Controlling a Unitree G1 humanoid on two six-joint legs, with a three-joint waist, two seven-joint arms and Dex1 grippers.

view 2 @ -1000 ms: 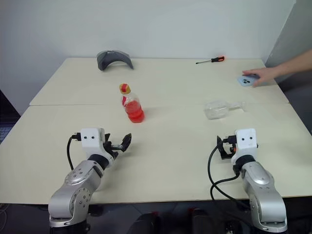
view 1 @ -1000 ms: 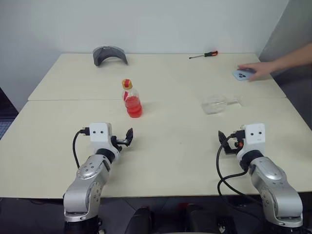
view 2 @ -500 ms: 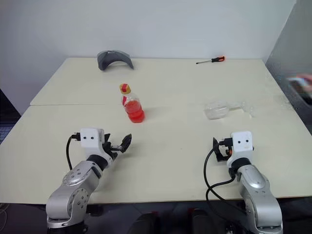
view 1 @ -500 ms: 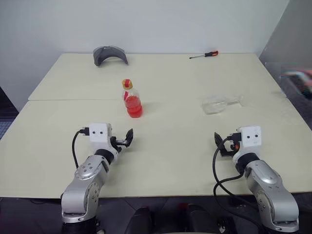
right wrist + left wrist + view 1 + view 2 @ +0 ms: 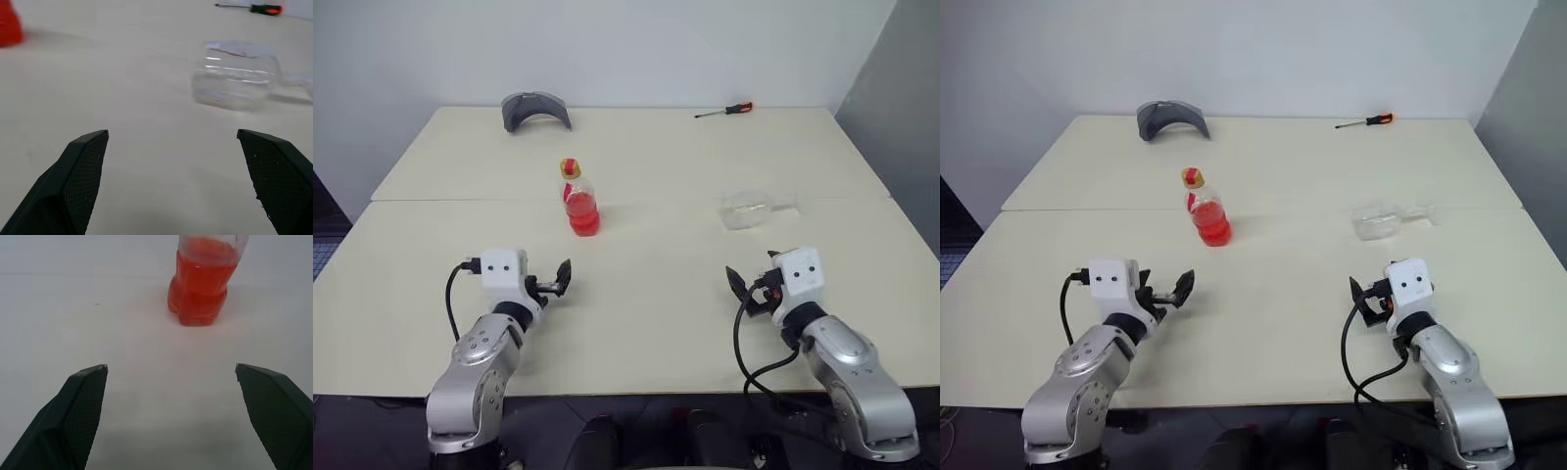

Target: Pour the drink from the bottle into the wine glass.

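Observation:
The bottle bulges and slants at its shoulder point(image 5: 575, 185), so the robot's left gripper should next take hold of the narrow middle of the bottle point(image 5: 580, 209) to pour the drink.
The bottle point(image 5: 579, 203) stands upright at the table's middle left, capped in yellow and red, its lower half full of the red-pink drink point(image 5: 200, 289). The wine glass point(image 5: 747, 209) lies on its side at the middle right, bowl pointing left and stem pointing right; it looks empty. My left gripper point(image 5: 560, 279) hovers open near the table's front, a good way short of the bottle, which stands straight ahead of its fingers point(image 5: 83, 396). My right gripper point(image 5: 738, 288) is open as well, pointing to the left of the fallen glass point(image 5: 235, 73) from well short of it. Neither holds anything.
A grey curved object point(image 5: 535, 108) sits at the back left of the cream table point(image 5: 646, 255). A screwdriver point(image 5: 725, 110) with a red and black handle lies at the back right. A seam runs across the table just behind the bottle.
A person's hand and a phone at the far right edge have gone out of view. My right gripper has swung left and turned the same way, so that the glass is now off to its right. The left gripper has barely moved.

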